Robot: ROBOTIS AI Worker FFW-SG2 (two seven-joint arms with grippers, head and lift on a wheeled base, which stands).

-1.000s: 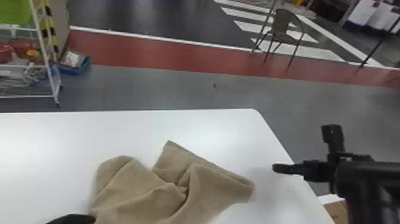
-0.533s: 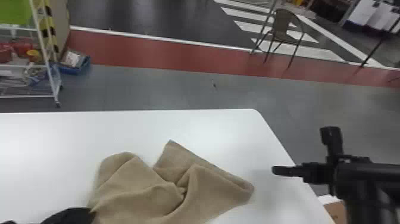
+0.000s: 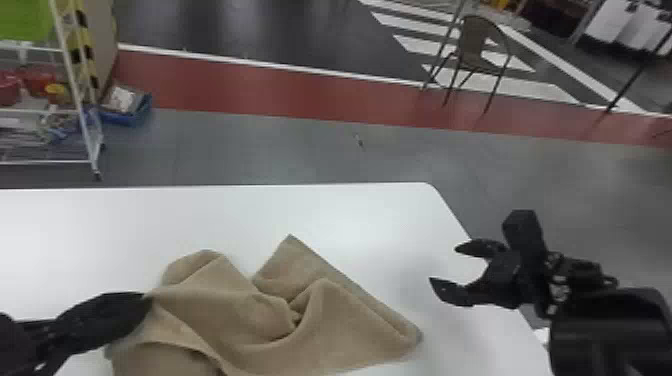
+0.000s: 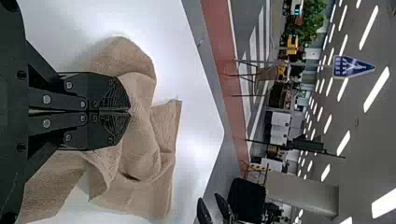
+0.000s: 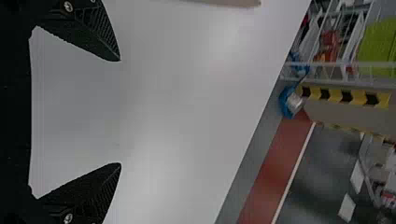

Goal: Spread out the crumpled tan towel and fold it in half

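The towel is heaped in slack folds and its pointed corner sticks out, so my right gripper should pinch the towel by that corner next.
The tan towel lies crumpled on the white table, with raised folds in its middle and one corner pointing toward the far edge. At its left side my left gripper is shut on the cloth, lifting a fold. In the left wrist view the left gripper has its fingers together, with the towel bunched at their tips. To the right of the towel, over the table's right edge, my right gripper stands open. In the right wrist view the right gripper has nothing between its widely parted fingers.
The white table ends at a far edge and a rounded right corner. Beyond it on the floor stand a wire rack at the left, a blue bin and a chair.
The left gripper has come farther into view from the bottom left, and the towel's left part is now raised at its tips. The right gripper has turned, staying open.
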